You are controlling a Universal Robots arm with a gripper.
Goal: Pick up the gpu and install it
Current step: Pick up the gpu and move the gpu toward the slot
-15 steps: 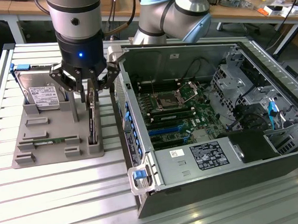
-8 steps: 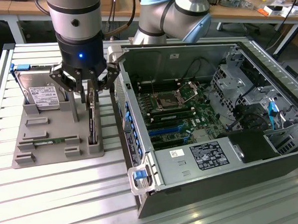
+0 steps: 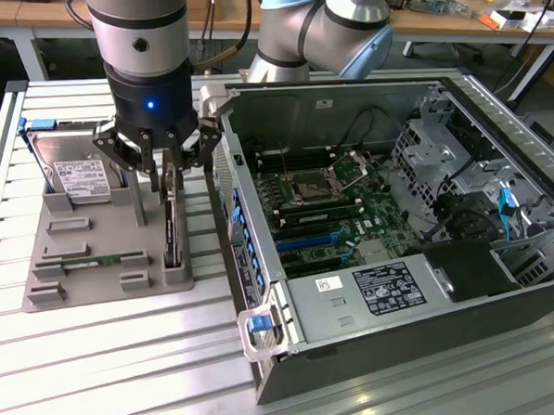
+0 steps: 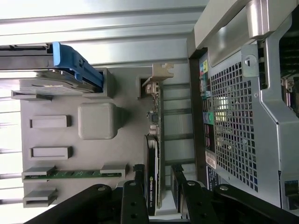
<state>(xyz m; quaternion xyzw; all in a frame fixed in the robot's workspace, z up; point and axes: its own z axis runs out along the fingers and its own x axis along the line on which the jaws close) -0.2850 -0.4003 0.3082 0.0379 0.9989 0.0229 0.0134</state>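
I should pick up the GPU (image 4: 151, 156) next by its black covered section (image 4: 151, 179) with my gripper, because the sides are flat there and small components stick out near the bracket.
The gpu (image 3: 170, 230) is a thin dark card standing on edge in a slot of the grey holder (image 3: 92, 231), close beside the open computer case (image 3: 263, 292). My gripper (image 3: 163, 172) hangs right above its upper end, open. In the wrist view the gpu (image 4: 151, 156) runs between my two black fingers (image 4: 138, 189), which stand on either side of the card; my gripper (image 4: 158, 185) is not shut on it. The card's silver bracket end (image 4: 156, 79) points away from the fingers.
A silver hard drive (image 3: 73, 172) with a blue tab and a green memory stick (image 3: 89, 264) also sit in the holder. The case's motherboard (image 3: 333, 205) lies exposed, with blue card slots (image 3: 321, 247). The case's rear wall (image 4: 233, 116) stands close to the gpu.
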